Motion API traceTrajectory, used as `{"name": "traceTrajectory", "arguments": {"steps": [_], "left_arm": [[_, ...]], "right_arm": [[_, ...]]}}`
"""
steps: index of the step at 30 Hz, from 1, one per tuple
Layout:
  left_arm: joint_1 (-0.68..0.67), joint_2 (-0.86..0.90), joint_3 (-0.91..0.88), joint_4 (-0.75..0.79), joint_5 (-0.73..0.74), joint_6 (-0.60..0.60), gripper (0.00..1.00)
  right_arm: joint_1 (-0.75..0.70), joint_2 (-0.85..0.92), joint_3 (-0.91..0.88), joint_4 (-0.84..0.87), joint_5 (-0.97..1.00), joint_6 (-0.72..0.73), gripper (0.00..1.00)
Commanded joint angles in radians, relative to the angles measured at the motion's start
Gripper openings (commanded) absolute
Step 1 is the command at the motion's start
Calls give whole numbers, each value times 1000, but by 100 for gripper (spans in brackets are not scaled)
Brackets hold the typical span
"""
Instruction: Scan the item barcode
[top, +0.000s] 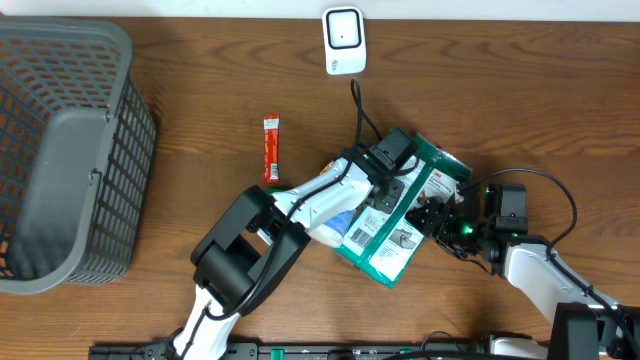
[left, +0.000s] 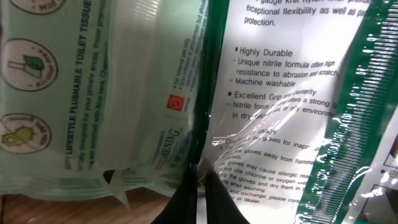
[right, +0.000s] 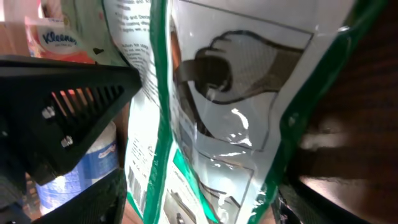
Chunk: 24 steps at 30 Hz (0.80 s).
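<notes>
The robot's right gripper should next grab the glove package by its side edge (top: 415, 252), away from its barcode (top: 360, 238), so that barcode stays free to scan.
The item is a green and white glove package (top: 395, 225) lying tilted at the table's centre, with a barcode label (top: 362, 232) on its lower left part. My left gripper (top: 385, 180) is shut on the package's left side edge; in the left wrist view its black fingers (left: 200, 177) pinch the film (left: 273, 124). My right gripper (top: 437, 215) stands open at the package's right side, and the package (right: 217, 124) sits between its spread fingers. A barcode strip (right: 134, 190) shows by the left finger. The white scanner (top: 343, 40) stands at the far edge.
A grey mesh basket (top: 60, 150) fills the left side. A red sachet (top: 271, 150) lies left of the package. A pale green wipes pack (left: 93, 93) and a blue and white tub are left of the package. My left arm's black cable (top: 362, 115) runs towards the package.
</notes>
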Motion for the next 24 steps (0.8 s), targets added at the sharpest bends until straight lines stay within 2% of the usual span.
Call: {"name": "traceTrajectory", "arguments": {"steps": [1,13,17,20,23,24], "left_arm": [[-3,52,-10,-7,23,13,8],[-3,53,-10,-4,23,13,8],[-3,52,-10,-4,23,13,8],[-3,52,-10,-4,23,13,8],[-3,52,-10,-4,23,13,8],[-3,52,-10,-4,23,13,8]], "right_arm": [[13,48,-56,-10,172,41,72],[97,49,-76,44,217,128,68],[123,49,-105,84,233,168,63],[124,49,-138,153,220,171,49],[124,49,-153,189,198,171,41],[124,49,-153,190,198,171,34]]}}
